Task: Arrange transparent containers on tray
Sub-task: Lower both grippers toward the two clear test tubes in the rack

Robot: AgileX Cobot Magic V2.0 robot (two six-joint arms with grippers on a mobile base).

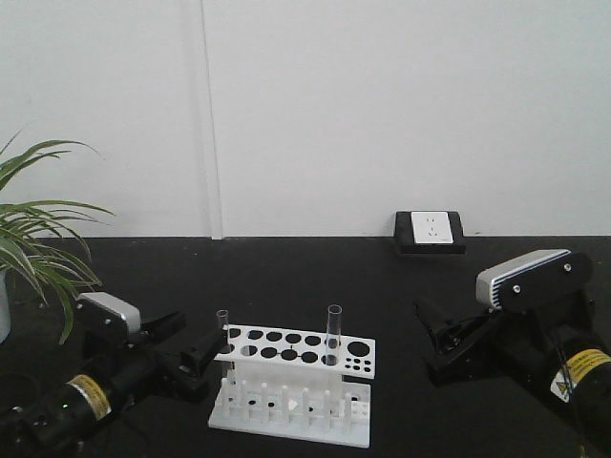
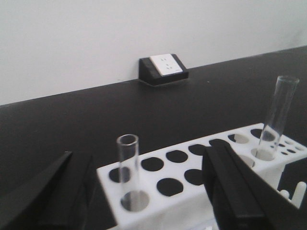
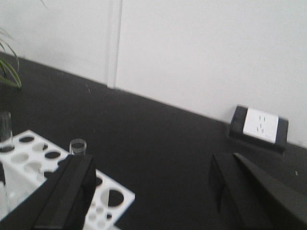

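My left gripper grabs the transparent test tube by its rimmed upper part (image 1: 222,322) next, to move it out of the rack (image 1: 296,358) toward the tray.
Two transparent containers stand upright in a white rack (image 1: 296,358): one at its left end (image 1: 222,329), one further right (image 1: 333,329). My left gripper (image 1: 196,339) is open at the rack's left end. In the left wrist view the near tube (image 2: 127,163) stands between its spread fingers (image 2: 235,191), apart from both, and the other tube (image 2: 276,120) stands at the right. My right gripper (image 1: 431,339) is open to the right of the rack with nothing in it. In its wrist view a tube rim (image 3: 77,146) peeks over the left finger (image 3: 67,196). The rack is at the lower left of that view.
A black socket box (image 1: 430,232) sits against the white wall at the back of the black table. A potted plant (image 1: 33,248) leans in at the far left. Bare black tabletop (image 1: 401,286) lies between the rack and the wall.
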